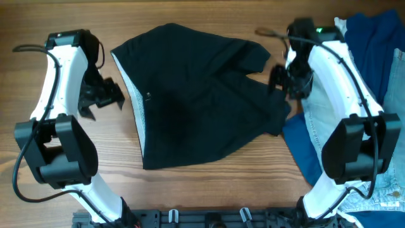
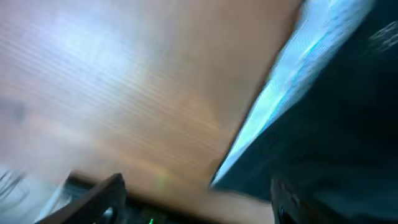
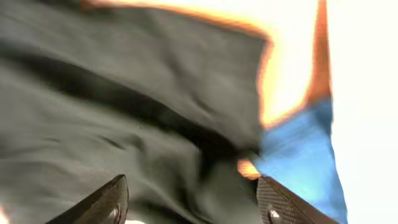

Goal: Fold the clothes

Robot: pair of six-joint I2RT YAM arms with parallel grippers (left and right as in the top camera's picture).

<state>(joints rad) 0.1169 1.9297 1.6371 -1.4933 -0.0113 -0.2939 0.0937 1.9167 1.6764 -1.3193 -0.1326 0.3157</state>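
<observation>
The left gripper takes hold of the black shorts [image 1: 196,101] by the middle of their waistband edge next. This lets my right gripper then straighten the legs for folding.
The black shorts [image 1: 196,101] lie spread on the wooden table, with a pale inner waistband edge [image 1: 136,104] on their left side. My left gripper [image 1: 101,95] is open and empty, just left of that edge; the left wrist view shows the pale edge [image 2: 280,99] and black cloth [image 2: 336,124] blurred. My right gripper [image 1: 281,79] is open over the shorts' right side; the right wrist view shows black cloth [image 3: 124,112] between the fingers and dark blue cloth [image 3: 298,155] beside it. Dark blue cloth [image 1: 304,142] and light denim jeans [image 1: 323,114] lie at the right.
More blue garments [image 1: 373,44] are piled at the table's right edge under and behind the right arm. Bare wood [image 1: 221,183] shows in front of the shorts and at the far left [image 1: 19,82]. A black rail [image 1: 209,218] runs along the front edge.
</observation>
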